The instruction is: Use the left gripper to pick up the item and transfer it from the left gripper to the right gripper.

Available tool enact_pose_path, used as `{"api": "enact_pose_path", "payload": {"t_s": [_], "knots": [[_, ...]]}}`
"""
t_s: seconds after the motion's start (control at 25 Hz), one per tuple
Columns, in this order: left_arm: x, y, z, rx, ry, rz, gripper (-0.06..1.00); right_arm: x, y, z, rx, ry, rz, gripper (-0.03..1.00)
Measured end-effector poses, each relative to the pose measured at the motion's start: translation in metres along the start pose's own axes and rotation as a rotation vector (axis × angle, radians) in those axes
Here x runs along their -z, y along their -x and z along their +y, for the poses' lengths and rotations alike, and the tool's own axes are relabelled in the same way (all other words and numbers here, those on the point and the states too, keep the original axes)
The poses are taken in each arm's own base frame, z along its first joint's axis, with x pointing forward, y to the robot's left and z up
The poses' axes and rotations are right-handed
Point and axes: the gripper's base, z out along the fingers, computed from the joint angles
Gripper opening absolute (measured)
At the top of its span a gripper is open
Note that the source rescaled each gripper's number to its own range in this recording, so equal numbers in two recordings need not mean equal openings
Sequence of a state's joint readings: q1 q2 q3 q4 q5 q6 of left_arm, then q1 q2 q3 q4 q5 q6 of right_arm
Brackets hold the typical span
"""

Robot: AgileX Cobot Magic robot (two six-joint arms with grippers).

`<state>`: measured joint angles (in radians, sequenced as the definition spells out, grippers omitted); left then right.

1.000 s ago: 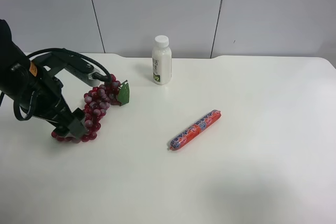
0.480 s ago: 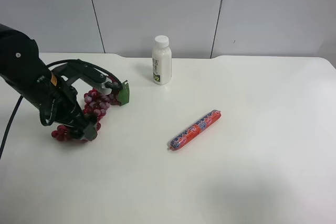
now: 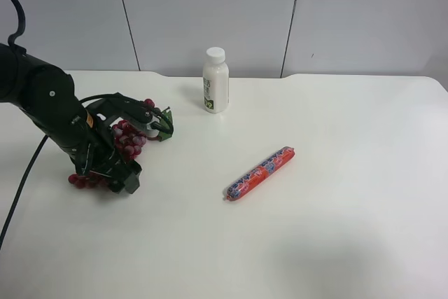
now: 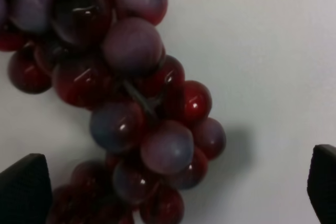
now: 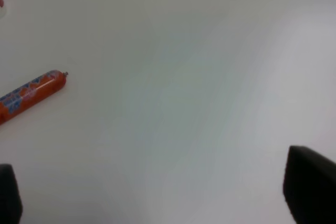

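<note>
My left gripper reaches the grapes next and grabs their leafless end (image 3: pixel 85 181), which leaves the green leaf's end (image 3: pixel 165 124) free for my right gripper.
The item, a bunch of dark red-purple grapes (image 3: pixel 127 138) with a green leaf (image 3: pixel 165 124), lies on the white table (image 3: pixel 315 243) at the exterior high view's left. My left gripper (image 3: pixel 134 152) is low over the bunch, open, with one jaw past each side. The left wrist view shows the grapes (image 4: pixel 131 103) close up and filling the space ahead of the left gripper (image 4: pixel 173 187), whose jaw tips sit far apart. My right gripper (image 5: pixel 157 198) is open and empty above bare table. It does not show in the exterior high view.
A red-blue sausage-shaped pack (image 3: pixel 260 172) lies mid-table; its end also shows in the right wrist view (image 5: pixel 31 94). A white bottle (image 3: pixel 215 80) stands upright at the back near the wall. A black cable (image 3: pixel 21 180) trails off the table's left edge.
My left arm has swung rightward and lower over the grapes, covering more of the bunch. The grapes, pack and bottle have stayed in place.
</note>
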<state>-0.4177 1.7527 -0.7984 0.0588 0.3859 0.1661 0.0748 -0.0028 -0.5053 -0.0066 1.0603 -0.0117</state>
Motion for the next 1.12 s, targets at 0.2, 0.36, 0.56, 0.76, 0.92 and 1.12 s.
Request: {"api": "enact_pose_path", "payload": {"t_s": [0.2, 0.36, 0.56, 0.76, 0.92, 1.12], "knots": [[-0.014, -0.001, 0.0, -0.022, 0.002, 0.009, 1.0, 0.0, 0.0, 0.0, 0.0, 0.0, 0.0, 1.0], [-0.024, -0.002, 0.0, -0.039, 0.003, 0.021, 1.0, 0.0, 0.0, 0.0, 0.0, 0.0, 0.0, 1.0], [-0.031, -0.003, -0.001, -0.041, 0.0, 0.031, 1.0, 0.0, 0.0, 0.0, 0.0, 0.0, 0.0, 1.0], [-0.034, -0.002, -0.001, -0.033, -0.004, 0.035, 0.95, 0.0, 0.0, 0.0, 0.0, 0.0, 0.0, 1.0], [-0.035, -0.001, -0.002, -0.028, -0.007, 0.027, 0.59, 0.0, 0.0, 0.0, 0.0, 0.0, 0.0, 1.0], [-0.036, -0.001, -0.002, -0.035, -0.005, 0.025, 0.01, 0.0, 0.0, 0.0, 0.0, 0.0, 0.0, 1.0]]}}
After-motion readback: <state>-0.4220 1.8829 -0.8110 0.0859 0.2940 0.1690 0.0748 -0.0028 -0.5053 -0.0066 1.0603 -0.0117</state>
